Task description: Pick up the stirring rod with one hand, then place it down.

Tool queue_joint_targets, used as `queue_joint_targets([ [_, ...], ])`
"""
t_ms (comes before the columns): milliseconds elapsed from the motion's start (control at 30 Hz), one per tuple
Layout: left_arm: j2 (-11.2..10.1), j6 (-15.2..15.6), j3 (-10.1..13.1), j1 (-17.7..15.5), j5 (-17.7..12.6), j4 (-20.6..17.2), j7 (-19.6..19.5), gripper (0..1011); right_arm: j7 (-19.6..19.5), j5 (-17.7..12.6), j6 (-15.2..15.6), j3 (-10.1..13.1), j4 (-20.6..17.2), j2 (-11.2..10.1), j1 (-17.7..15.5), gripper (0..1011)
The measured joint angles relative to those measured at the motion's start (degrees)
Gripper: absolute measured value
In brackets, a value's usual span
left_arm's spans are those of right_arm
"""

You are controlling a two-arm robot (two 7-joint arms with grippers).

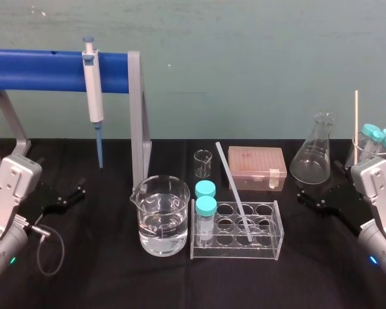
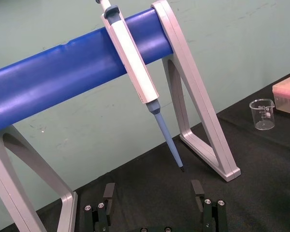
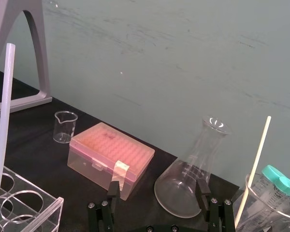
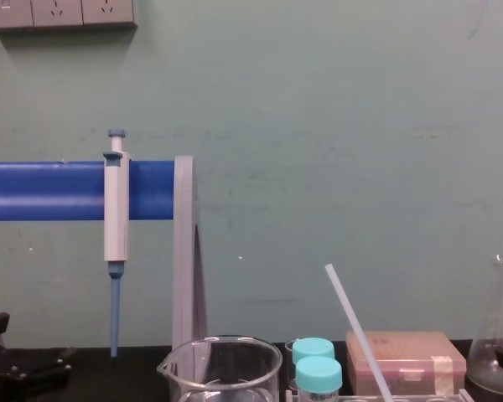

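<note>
The stirring rod's lower end is inside the tube rack, so my right gripper will next pick up the rod by its upper shaft (image 4: 342, 296), which is free above.
The stirring rod (image 1: 233, 192) is a thin translucent white rod leaning tilted in a clear tube rack (image 1: 237, 248) at the table's middle, its top pointing back-left. It also shows in the right wrist view (image 3: 2, 130) and the chest view (image 4: 356, 331). My right gripper (image 1: 307, 195) rests open on the black cloth to the right of the rack, apart from the rod; its jaws (image 3: 157, 191) hold nothing. My left gripper (image 1: 74, 192) lies open at the far left, below the pipette stand, with bare fingers (image 2: 108, 192).
A water-filled beaker (image 1: 159, 215) stands left of the rack, which holds two teal-capped vials (image 1: 206, 215). Behind are a small beaker (image 1: 202, 163), a pink tip box (image 1: 257, 167) and a conical flask (image 1: 315, 151). A white-and-blue pipette (image 1: 93, 96) hangs on the blue stand (image 1: 51, 69).
</note>
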State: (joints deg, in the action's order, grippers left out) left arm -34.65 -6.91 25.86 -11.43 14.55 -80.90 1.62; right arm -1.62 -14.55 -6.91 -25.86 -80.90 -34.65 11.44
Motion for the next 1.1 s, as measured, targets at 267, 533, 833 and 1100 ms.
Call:
queue_joint_targets([
  [267, 0.0, 0.0, 0.0, 0.0, 0.0, 0.0, 0.0, 1000, 0.0, 0.0, 0.0, 0.0, 0.0, 0.0, 0.0, 1003],
  [533, 0.0, 0.0, 0.0, 0.0, 0.0, 0.0, 0.0, 1000, 0.0, 0.0, 0.0, 0.0, 0.0, 0.0, 0.0, 1003],
  [833, 0.0, 0.0, 0.0, 0.0, 0.0, 0.0, 0.0, 1000, 0.0, 0.0, 0.0, 0.0, 0.0, 0.0, 0.0, 1003],
  [1100, 0.0, 0.0, 0.0, 0.0, 0.0, 0.0, 0.0, 1000, 0.0, 0.0, 0.0, 0.0, 0.0, 0.0, 0.0, 1003],
])
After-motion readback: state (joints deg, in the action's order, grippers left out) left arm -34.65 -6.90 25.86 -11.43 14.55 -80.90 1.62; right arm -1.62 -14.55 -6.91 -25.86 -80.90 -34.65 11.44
